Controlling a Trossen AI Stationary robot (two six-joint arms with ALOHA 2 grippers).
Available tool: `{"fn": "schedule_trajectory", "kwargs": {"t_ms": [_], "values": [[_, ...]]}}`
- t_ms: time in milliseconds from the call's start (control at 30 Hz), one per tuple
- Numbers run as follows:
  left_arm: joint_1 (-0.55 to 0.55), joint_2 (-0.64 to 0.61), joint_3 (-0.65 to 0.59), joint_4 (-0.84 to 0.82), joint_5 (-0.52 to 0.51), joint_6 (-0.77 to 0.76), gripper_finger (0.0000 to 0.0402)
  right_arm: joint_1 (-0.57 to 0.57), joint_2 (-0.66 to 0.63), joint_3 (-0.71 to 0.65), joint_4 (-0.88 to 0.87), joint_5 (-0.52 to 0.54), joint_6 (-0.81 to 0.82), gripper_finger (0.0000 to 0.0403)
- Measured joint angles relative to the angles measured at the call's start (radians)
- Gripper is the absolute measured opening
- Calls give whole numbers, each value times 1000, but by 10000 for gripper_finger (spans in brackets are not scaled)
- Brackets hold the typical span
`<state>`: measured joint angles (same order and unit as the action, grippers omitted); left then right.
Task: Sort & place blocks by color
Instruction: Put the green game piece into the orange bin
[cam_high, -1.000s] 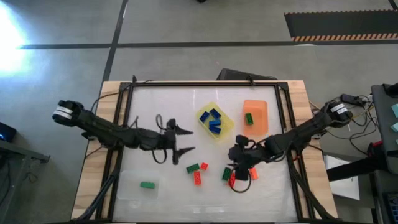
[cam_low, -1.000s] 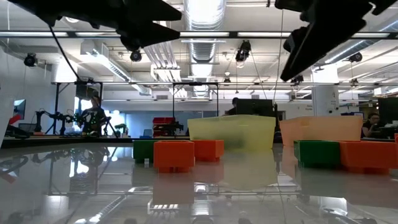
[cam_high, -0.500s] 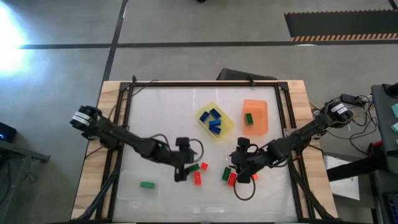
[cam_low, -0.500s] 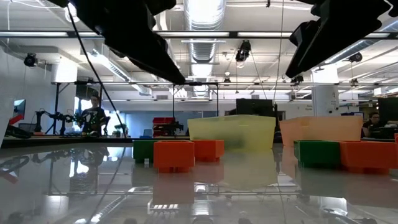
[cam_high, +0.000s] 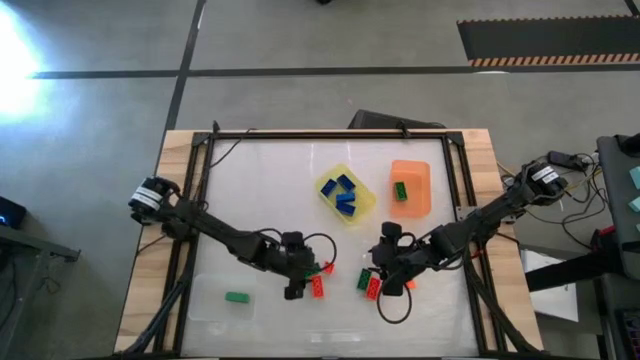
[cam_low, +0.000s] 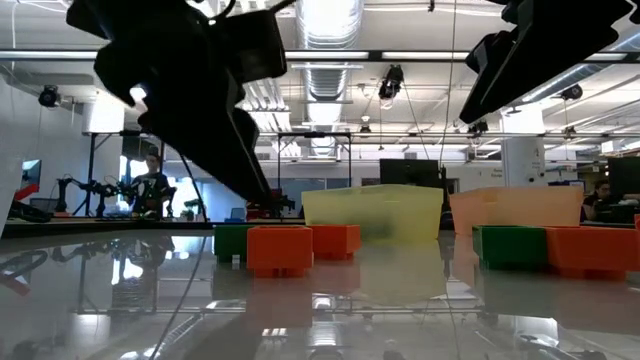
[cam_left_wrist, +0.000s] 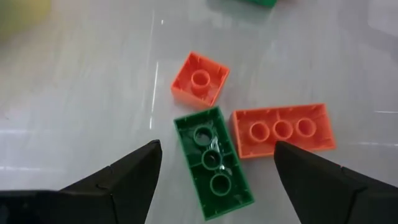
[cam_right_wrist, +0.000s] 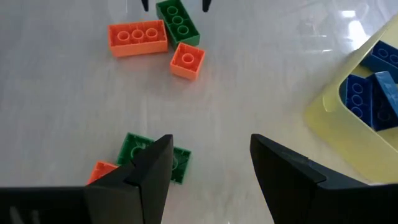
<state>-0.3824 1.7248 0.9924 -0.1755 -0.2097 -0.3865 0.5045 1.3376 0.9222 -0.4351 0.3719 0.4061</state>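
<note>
Next, my left gripper grabs the green block by the block's long sides near one end (cam_left_wrist: 212, 168), to sort it into its tray.
My left gripper (cam_left_wrist: 217, 147) is open and tipped down, its fingers standing on either side of an upturned green block (cam_left_wrist: 212, 163) without touching it. An orange square block (cam_left_wrist: 199, 79) and a long orange block (cam_left_wrist: 283, 129) lie next to it. In the high view my left gripper (cam_high: 298, 280) is near the table's front middle. My right gripper (cam_right_wrist: 208, 148) hovers open above a green block (cam_right_wrist: 152, 157) and an orange block (cam_right_wrist: 101, 172), right of centre (cam_high: 382, 274).
A yellow tray (cam_high: 362, 207) holds several blue blocks (cam_high: 345, 193). An orange tray (cam_high: 415, 180) holds one green block (cam_high: 400, 190). A clear tray (cam_high: 210, 300) at the front left holds a green block (cam_high: 237, 297). Bare table lies at the far left.
My left gripper has swung down and toward the table's near edge, tipping from nearly level to pointing steeply down, and now stands over the green block in the middle group. It has stayed open. The blocks have not moved.
</note>
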Motion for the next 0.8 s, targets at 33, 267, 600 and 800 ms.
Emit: {"fn": "schedule_trajectory", "kwargs": {"t_ms": [33,267,600,800], "values": [[0,8,0,0,1,-5,294,3,0,0,-1,0,0,205],[1,51,-2,3,9,-53,294,15,0,-2,1,23,1,205],[2,63,-43,2,-13,-80,294,15,1,-3,6,54,2,205],[2,63,-46,1,-33,-79,263,15,1,-3,7,72,2,205]]}}
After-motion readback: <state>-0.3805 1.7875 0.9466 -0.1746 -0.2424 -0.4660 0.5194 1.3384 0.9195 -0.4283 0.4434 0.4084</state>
